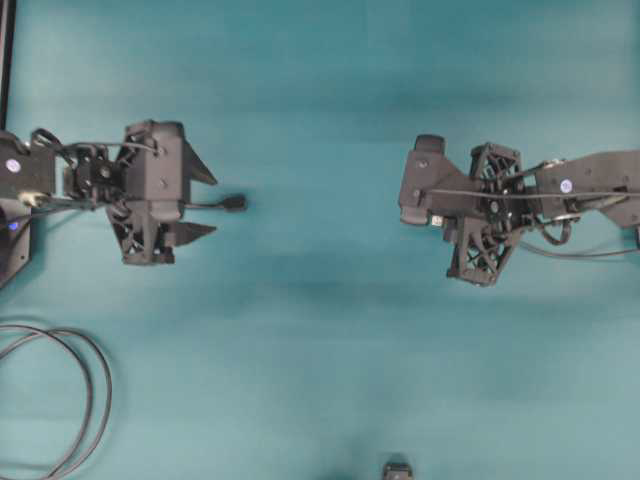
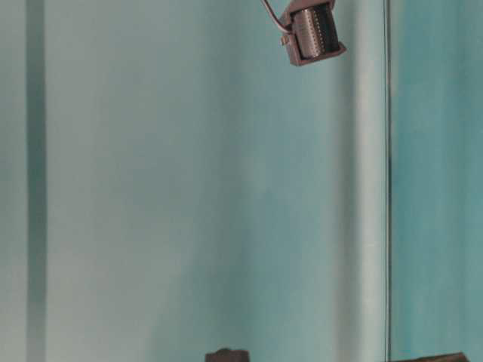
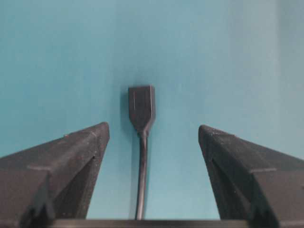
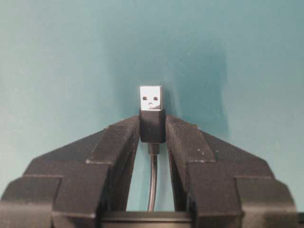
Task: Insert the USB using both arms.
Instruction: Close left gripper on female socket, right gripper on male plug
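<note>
My left gripper grabs the other cable by its blunt all-black socket end (image 1: 235, 203) next, so the USB (image 1: 437, 219) has a socket to go into.
The USB (image 4: 151, 97) has a silvery metal tip and a black body, and its thin cable runs back between the fingers. My right gripper (image 4: 152, 124) is shut on that black body, with the tip sticking out ahead. From overhead the right gripper (image 1: 445, 224) sits at the right, and the USB (image 1: 437, 219) tip peeks out leftward under the wrist camera. The blunt all-black socket end (image 3: 141, 104) lies on the teal surface. My left gripper (image 3: 153, 127) is open, one finger either side of its cable, touching neither. From overhead the left gripper (image 1: 214, 204) faces right, the socket end (image 1: 235, 203) just beyond its tips.
A coiled dark cable loop (image 1: 70, 400) lies at the lower left. A small dark object (image 1: 398, 469) sits at the bottom edge. A black frame post (image 1: 6, 60) runs down the far left. The table-level view shows a motor part (image 2: 311, 34) and, at the bottom edge, dark objects against teal.
</note>
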You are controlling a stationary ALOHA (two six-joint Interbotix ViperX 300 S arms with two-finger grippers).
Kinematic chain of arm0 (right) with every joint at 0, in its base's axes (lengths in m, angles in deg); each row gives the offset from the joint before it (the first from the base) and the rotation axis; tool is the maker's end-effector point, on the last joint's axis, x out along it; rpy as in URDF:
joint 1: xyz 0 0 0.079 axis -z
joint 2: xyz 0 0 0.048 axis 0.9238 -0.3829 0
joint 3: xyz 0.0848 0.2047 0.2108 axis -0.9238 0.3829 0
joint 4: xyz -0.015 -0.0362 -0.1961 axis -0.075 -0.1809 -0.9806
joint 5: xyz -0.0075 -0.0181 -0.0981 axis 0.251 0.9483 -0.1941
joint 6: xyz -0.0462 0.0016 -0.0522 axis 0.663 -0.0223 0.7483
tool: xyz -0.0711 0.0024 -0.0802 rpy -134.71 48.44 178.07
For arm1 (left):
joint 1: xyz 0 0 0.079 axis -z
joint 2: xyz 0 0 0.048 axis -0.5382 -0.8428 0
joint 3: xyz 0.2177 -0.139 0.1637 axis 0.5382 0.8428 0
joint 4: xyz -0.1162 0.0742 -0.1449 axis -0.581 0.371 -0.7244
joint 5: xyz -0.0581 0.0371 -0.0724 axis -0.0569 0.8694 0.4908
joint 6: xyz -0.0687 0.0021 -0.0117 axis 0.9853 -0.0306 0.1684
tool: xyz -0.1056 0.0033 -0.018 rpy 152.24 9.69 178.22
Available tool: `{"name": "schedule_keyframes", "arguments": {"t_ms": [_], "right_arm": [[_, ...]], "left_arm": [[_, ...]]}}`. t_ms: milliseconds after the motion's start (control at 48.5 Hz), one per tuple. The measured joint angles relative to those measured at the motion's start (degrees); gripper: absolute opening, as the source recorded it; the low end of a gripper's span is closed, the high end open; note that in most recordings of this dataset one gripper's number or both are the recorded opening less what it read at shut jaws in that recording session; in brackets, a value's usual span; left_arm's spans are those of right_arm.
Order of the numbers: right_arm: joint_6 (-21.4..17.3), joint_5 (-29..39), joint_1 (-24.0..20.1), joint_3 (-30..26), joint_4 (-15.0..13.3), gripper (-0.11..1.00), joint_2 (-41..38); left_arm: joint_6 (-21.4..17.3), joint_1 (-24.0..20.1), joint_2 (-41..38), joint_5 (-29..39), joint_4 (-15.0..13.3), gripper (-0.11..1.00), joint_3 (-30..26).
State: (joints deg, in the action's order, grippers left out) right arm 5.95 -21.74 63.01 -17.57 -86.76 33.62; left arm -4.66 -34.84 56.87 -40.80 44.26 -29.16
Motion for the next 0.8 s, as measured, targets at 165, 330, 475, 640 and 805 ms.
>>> {"name": "schedule_keyframes", "arguments": {"t_ms": [165, 330, 475, 640, 805], "right_arm": [[-0.09, 1.49, -0.26, -0.35, 0.0, 0.25, 0.26], [-0.09, 2.99, -0.88, 0.0, 0.0, 0.25, 1.14], [-0.09, 3.16, -1.05, 0.0, 0.0, 0.25, 1.32], [-0.26, 3.25, -1.23, -0.44, 0.0, 0.25, 1.23], [-0.26, 3.16, -2.46, -0.88, 0.18, 0.19, 1.14]], "left_arm": [[-1.67, 0.0, -3.08, -0.09, 0.0, 0.88, -1.41], [-2.02, 0.0, -5.63, -0.09, 0.0, 0.86, -2.64], [-2.02, -0.09, -7.56, -0.09, 0.0, 0.81, -3.52], [-2.11, -0.09, -8.17, 0.0, 0.0, 0.72, -3.78], [-2.11, -0.44, -8.61, 0.18, 0.0, 0.71, -3.78]]}}
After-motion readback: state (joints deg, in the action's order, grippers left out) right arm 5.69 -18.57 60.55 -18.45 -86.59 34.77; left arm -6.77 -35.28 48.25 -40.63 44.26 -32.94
